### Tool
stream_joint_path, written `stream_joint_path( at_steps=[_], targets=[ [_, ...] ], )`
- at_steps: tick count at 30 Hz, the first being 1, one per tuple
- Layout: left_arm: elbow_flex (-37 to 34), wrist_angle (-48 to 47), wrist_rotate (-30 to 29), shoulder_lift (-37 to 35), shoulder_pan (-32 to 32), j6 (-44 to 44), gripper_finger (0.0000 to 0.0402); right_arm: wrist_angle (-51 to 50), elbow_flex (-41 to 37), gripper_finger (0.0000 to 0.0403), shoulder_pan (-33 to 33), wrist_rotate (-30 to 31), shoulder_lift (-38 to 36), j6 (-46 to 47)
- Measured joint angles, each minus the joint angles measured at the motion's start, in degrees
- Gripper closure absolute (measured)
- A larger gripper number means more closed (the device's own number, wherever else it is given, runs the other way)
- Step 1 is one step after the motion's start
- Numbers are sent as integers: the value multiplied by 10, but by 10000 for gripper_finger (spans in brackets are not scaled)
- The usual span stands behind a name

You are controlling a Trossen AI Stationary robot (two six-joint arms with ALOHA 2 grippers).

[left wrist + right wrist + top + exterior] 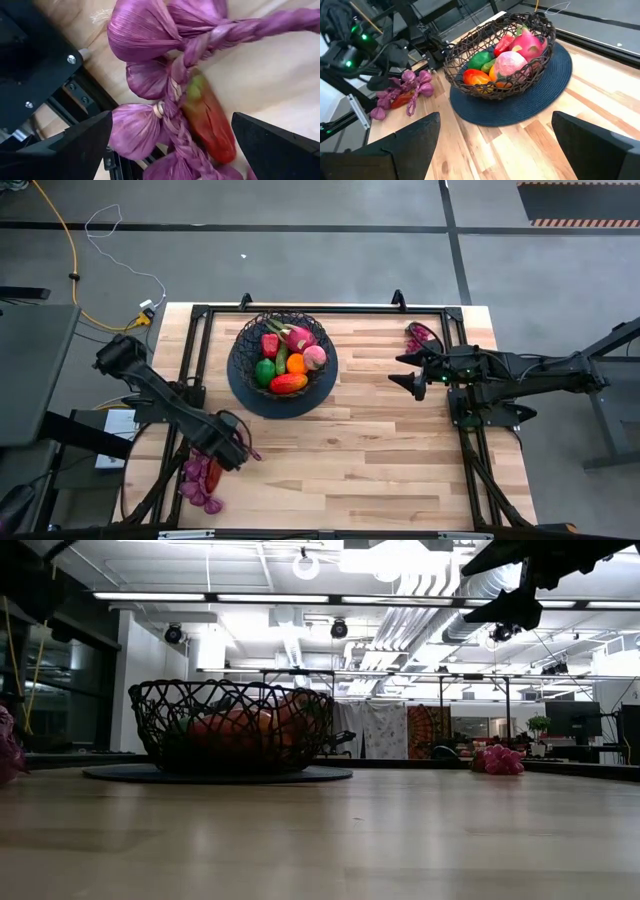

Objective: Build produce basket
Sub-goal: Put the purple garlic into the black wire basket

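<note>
My left gripper will next grab the purple bunch by its braided stem (175, 102) to add it to the produce basket.
The black wire basket (283, 330) stands on a round dark mat (283, 395) at the table's far middle. It holds a red, a pink, an orange and green toy fruits (507, 62). A purple braided bunch (150, 75) lies at the table's near left corner, partly over a red-green fruit (210, 122). My left gripper (237, 450) hovers open above this bunch, its fingers on either side without touching. A second purple bunch (422, 335) lies at the far right. My right gripper (396, 371) is open above the table, right of the basket.
A black metal frame (190, 360) runs along the table's left, far and right edges, close to both purple bunches. Bare wood (350, 450) stretches between the basket and the table's near edge.
</note>
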Motion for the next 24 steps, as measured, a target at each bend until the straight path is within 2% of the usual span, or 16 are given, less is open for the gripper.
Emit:
stream_joint_path(
  at_steps=[2, 6, 9, 19, 24],
  targets=[
    [-3, 2, 8, 16, 0, 9, 3, 0, 0, 29, 0, 7, 0, -1],
    [-38, 17, 72, 32, 0, 45, 3, 0, 0, 29, 0, 8, 0, -1],
    [-64, 18, 98, 31, -3, 54, 3, 0, 0, 29, 0, 8, 0, -1],
    [-76, 48, 116, 28, -3, 90, 3, 0, 0, 29, 0, 19, 0, 0],
    [-76, 48, 132, 28, -3, 103, 32, 0, 0, 29, 0, 25, 0, 0]
  ],
)
